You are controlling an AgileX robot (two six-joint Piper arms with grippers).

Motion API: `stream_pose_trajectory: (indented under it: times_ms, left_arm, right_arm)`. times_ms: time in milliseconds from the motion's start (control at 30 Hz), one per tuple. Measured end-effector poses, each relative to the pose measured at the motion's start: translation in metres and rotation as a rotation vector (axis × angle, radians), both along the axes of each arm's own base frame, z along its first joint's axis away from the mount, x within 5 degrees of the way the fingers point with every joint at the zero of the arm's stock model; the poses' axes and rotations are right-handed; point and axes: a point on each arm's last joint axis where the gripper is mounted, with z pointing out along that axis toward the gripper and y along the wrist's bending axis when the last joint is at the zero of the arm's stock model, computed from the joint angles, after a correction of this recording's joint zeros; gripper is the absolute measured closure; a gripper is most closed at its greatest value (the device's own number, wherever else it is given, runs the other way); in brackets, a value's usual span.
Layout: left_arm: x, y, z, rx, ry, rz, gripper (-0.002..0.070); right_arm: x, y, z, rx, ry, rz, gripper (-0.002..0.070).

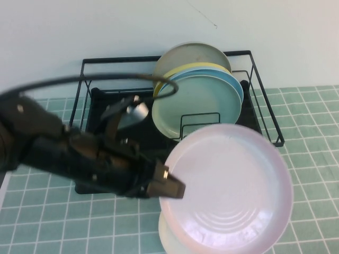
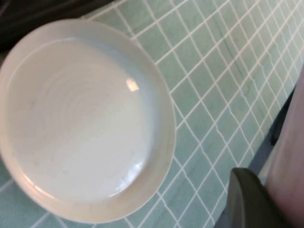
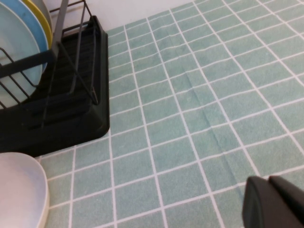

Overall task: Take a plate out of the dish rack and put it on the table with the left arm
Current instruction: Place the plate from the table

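Note:
The pink plate's lower edge (image 1: 225, 252) hangs above the white plate on the tiles, so it is too early to release. The pink plate would drop if my left gripper opened now, so I should lower that gripper about 11 cm first.
My left gripper (image 1: 170, 187) is shut on the left rim of the pale pink plate (image 1: 233, 185) and holds it in the air in front of the dish rack (image 1: 95, 106), above the green tiled table (image 1: 312, 116). In the left wrist view one dark finger (image 2: 247, 199) lies against the pink plate's edge (image 2: 289, 142). A white plate (image 2: 80, 118) lies on the tiles right under the held plate; its rim shows in the high view (image 1: 165, 235). My right gripper (image 3: 273, 204) is shut and empty, low over bare tiles to the right of the rack (image 3: 61, 114).
Several plates stand in the rack's wire divider: a mint-green one (image 1: 190, 106) in front, then blue, yellow and cream ones behind it. The white plate also shows in the right wrist view (image 3: 19, 190). A white wall runs behind the rack.

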Motion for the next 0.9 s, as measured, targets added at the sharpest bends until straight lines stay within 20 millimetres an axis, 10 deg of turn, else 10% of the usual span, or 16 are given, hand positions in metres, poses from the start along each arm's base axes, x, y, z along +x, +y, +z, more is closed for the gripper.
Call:
stream_pose_trajectory:
  times_ms: [567,900]
  left_arm:
    - [0.010,0.004,-0.095,0.083,0.200,0.215,0.0571]
    - [0.018,0.008,-0.087,0.059,0.103,0.193,0.0188]
  right_arm:
    - [0.000,0.000,0.000,0.000,0.000,0.000,0.0678]
    - [0.000,0.000,0.000,0.000,0.000,0.000,0.0678]
